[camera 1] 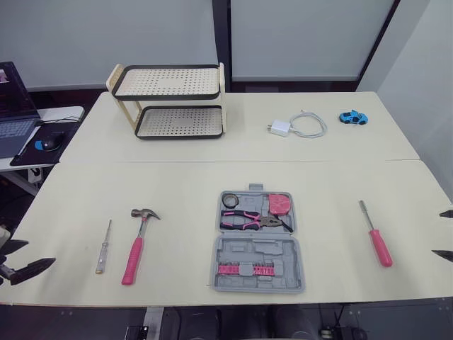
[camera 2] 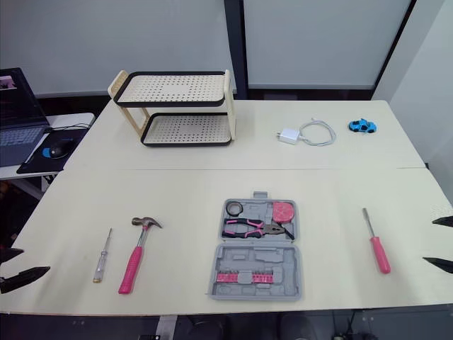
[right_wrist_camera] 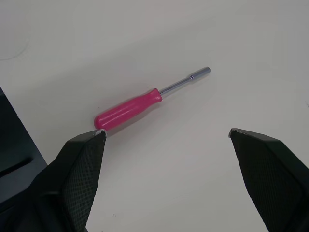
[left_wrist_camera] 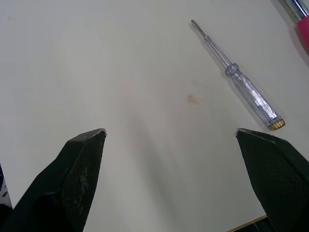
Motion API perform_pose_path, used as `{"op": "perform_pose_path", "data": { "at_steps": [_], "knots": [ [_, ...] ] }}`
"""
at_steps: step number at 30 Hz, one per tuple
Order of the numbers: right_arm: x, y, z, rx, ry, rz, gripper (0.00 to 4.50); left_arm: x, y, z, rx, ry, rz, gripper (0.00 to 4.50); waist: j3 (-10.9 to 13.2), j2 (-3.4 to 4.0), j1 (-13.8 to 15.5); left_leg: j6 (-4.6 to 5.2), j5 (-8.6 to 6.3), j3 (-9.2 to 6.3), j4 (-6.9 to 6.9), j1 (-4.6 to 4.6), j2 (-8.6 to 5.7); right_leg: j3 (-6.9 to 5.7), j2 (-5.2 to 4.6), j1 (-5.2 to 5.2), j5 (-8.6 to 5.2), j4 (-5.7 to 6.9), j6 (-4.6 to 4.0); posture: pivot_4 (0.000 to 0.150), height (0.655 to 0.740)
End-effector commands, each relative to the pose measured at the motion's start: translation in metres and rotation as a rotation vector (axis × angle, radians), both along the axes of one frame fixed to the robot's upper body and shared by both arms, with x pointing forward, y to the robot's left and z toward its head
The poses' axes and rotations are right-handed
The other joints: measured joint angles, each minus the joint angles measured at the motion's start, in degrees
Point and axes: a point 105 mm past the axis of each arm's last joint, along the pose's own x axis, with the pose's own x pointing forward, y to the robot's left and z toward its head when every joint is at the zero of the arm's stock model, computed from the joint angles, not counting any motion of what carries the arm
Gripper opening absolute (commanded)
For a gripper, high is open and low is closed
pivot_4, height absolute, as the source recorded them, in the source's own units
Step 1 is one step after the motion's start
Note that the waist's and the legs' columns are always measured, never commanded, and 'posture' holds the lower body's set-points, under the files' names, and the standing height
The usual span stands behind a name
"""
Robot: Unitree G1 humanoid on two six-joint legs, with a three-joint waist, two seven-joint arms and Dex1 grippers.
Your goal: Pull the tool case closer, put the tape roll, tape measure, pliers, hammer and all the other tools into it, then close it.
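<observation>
My left gripper grabs the screwdriver by its clear handle (camera 1: 102, 259) next, since the screwdriver's narrow metal tip (camera 1: 110, 223) lies on the tabletop.
The grey tool case (camera 1: 258, 242) lies open near the table's front edge, holding a black tape roll (camera 1: 229, 201), pink tape measure (camera 1: 280, 203), pink pliers (camera 1: 252, 221) and pink bits (camera 1: 244, 269). Left of it lie a pink-handled hammer (camera 1: 137, 243) and a clear tester screwdriver (camera 1: 103, 248), seen also in the left wrist view (left_wrist_camera: 244, 83). A pink nut driver (camera 1: 376, 234) rests to the right (right_wrist_camera: 136, 107). My left gripper (camera 1: 20, 258) hovers open at the front left corner. My right gripper (camera 1: 446, 234) is open at the right edge, empty.
A two-tier perforated rack (camera 1: 171, 100) stands at the back left. A white charger with cable (camera 1: 297, 126) and a blue toy car (camera 1: 352, 117) lie at the back right. A laptop (camera 1: 14, 113) and mouse (camera 1: 51, 144) sit on a side desk to the left.
</observation>
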Motion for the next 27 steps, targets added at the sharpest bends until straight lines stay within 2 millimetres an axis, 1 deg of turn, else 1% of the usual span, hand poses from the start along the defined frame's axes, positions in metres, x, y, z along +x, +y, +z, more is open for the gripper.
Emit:
{"op": "perform_pose_path", "data": {
  "at_steps": [1, 9, 18, 20, 23, 25, 27],
  "knots": [
    [0.003, 0.003, 0.01, -0.014, -0.031, 0.011, 4.44, 0.001, 0.004, 0.014, 0.009, -0.06, 0.018, 4.5, 0.0, 0.0, 0.0, 0.0, 0.0, 0.0, 0.0, 0.0, 0.0, 0.01, -0.01, 0.0, 0.0, 0.0, 0.0, 0.15, 0.74],
    [0.003, 0.001, 0.013, -0.021, -0.041, 0.004, 4.44, 0.001, 0.004, 0.011, -0.01, -0.065, 0.035, 4.5, 0.0, 0.0, 0.0, 0.0, 0.0, 0.01, 0.0, 0.0, 0.0, 0.0, -0.01, 0.0, 0.0, 0.0, 0.0, 0.15, 0.74],
    [0.006, 0.005, 0.018, -0.032, -0.055, 0.025, 4.44, -0.002, 0.002, 0.007, -0.032, -0.07, 0.065, 4.5, 0.0, 0.0, 0.0, 0.0, 0.0, 0.0, 0.0, 0.0, 0.03, 0.01, -0.02, 0.01, 0.0, 0.0, 0.0, 0.15, 0.74],
    [0.009, 0.013, 0.022, -0.026, -0.068, 0.056, 4.44, -0.003, 0.002, 0.007, -0.039, -0.076, 0.077, 4.5, 0.0, 0.01, 0.0, 0.0, 0.0, 0.01, 0.0, 0.0, 0.04, 0.02, -0.02, 0.0, 0.0, 0.0, 0.0, 0.15, 0.74],
    [0.012, 0.034, 0.027, 0.003, -0.071, 0.122, 4.44, -0.006, 0.0, 0.005, -0.047, -0.079, 0.089, 4.5, 0.0, 0.02, 0.0, 0.0, 0.0, 0.0, 0.0, 0.0, 0.08, 0.01, -0.01, 0.0, 0.0, 0.01, 0.0, 0.15, 0.74],
    [0.016, 0.049, 0.031, 0.034, -0.083, 0.164, 4.44, -0.007, -0.001, 0.003, -0.058, -0.086, 0.106, 4.5, 0.0, 0.02, -0.1, 0.0, 0.0, -0.01, 0.0, 0.0, 0.11, 0.01, -0.01, 0.0, 0.0, 0.01, 0.0, 0.15, 0.74],
    [0.022, 0.072, 0.037, 0.074, -0.097, 0.23, 4.44, -0.009, -0.003, 0.002, -0.069, -0.089, 0.118, 4.5, 0.0, 0.01, -0.1, 0.0, 0.0, -0.01, 0.01, 0.0, 0.22, 0.02, -0.01, 0.0, 0.0, 0.01, 0.0, 0.15, 0.74]
  ]
}}
